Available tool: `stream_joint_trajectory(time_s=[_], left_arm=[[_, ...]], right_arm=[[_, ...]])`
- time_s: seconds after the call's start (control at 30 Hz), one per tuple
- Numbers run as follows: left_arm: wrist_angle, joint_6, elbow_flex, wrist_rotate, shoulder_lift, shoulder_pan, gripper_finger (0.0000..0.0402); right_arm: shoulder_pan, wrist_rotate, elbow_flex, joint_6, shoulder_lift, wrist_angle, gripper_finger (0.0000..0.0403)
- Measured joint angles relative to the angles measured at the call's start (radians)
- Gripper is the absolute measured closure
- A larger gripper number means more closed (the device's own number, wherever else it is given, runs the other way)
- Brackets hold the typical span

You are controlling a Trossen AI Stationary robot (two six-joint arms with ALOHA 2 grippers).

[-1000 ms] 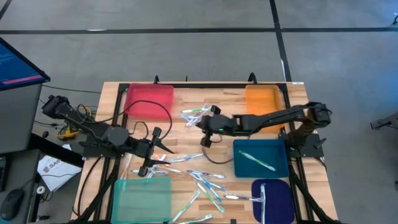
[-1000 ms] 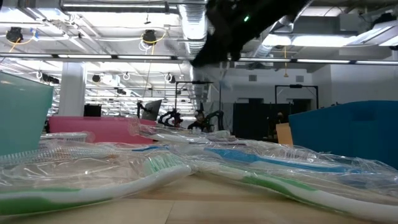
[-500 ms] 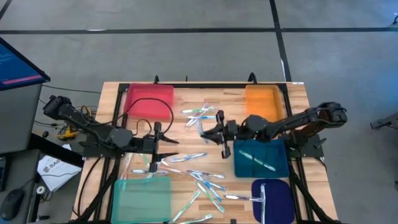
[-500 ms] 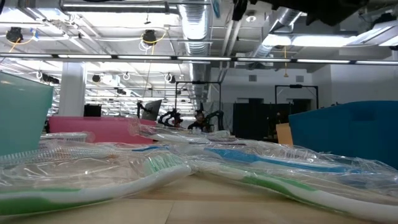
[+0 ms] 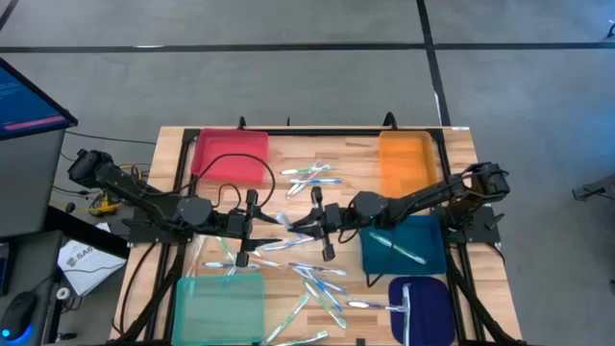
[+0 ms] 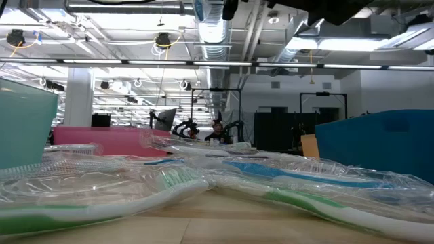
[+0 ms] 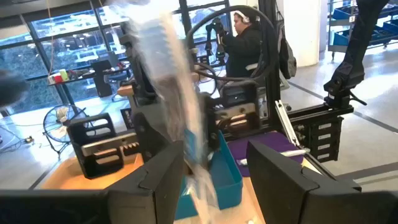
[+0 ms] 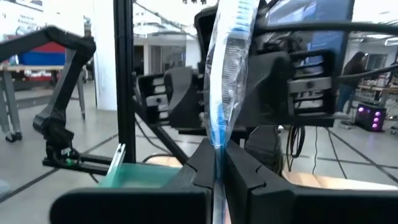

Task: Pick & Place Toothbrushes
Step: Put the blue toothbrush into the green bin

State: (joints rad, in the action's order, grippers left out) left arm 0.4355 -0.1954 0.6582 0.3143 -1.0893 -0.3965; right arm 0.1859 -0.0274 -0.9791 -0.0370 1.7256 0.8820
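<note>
The wrapped toothbrush needs to go to the light green bin near the scattered toothbrushes. My left gripper should grab it by its neck (image 7: pixel 175 102) next.
A toothbrush (image 8: pixel 225 74) in a clear wrapper with blue parts stands roughly upright above the table's middle, with my right gripper (image 8: pixel 219 152) shut on it. That gripper (image 5: pixel 300 225) points level toward the table's left. Facing it, my left gripper (image 5: pixel 272 227) is open. In the left wrist view the toothbrush (image 7: pixel 177 118) shows between the left gripper's (image 7: pixel 217 168) fingers, close to one of them; whether it touches I cannot tell. Several more toothbrushes (image 5: pixel 312 279) lie flat on the wood. My right gripper pinches the wrapped toothbrush between its two fingers at the lower part of its length (image 8: pixel 217 140). The fingers come level from the table's right and lie across it. The toothbrush is lifted clear, and most of it stands up above the fingers.
Trays ring the table: red (image 5: pixel 231 154) and orange (image 5: pixel 404 163) at the far side, teal (image 5: pixel 219 306) near left, blue (image 5: pixel 428 258) and purple (image 5: pixel 432 312) near right, each of the last two with a toothbrush in it. Black cables (image 5: pixel 226 187) loop by the left arm.
My right gripper has tipped from pointing down to level and has carried the toothbrush toward the table's left and near edge, up to the left gripper. The toothbrush has turned upright with it. My left gripper has edged right toward it, still open.
</note>
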Motion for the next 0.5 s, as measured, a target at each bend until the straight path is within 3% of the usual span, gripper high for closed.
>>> stream_joint_trajectory(time_s=[0.33,0.5], left_arm=[[0.008,-0.010,0.000,0.036,0.002,0.006,0.0229],[0.017,-0.010,0.000,0.002,0.002,0.022,0.0229]], right_arm=[[0.019,0.006,-0.054,-0.042,0.018,-0.092,0.0397],[0.022,0.069,-0.054,-0.042,0.018,-0.117,0.0396]])
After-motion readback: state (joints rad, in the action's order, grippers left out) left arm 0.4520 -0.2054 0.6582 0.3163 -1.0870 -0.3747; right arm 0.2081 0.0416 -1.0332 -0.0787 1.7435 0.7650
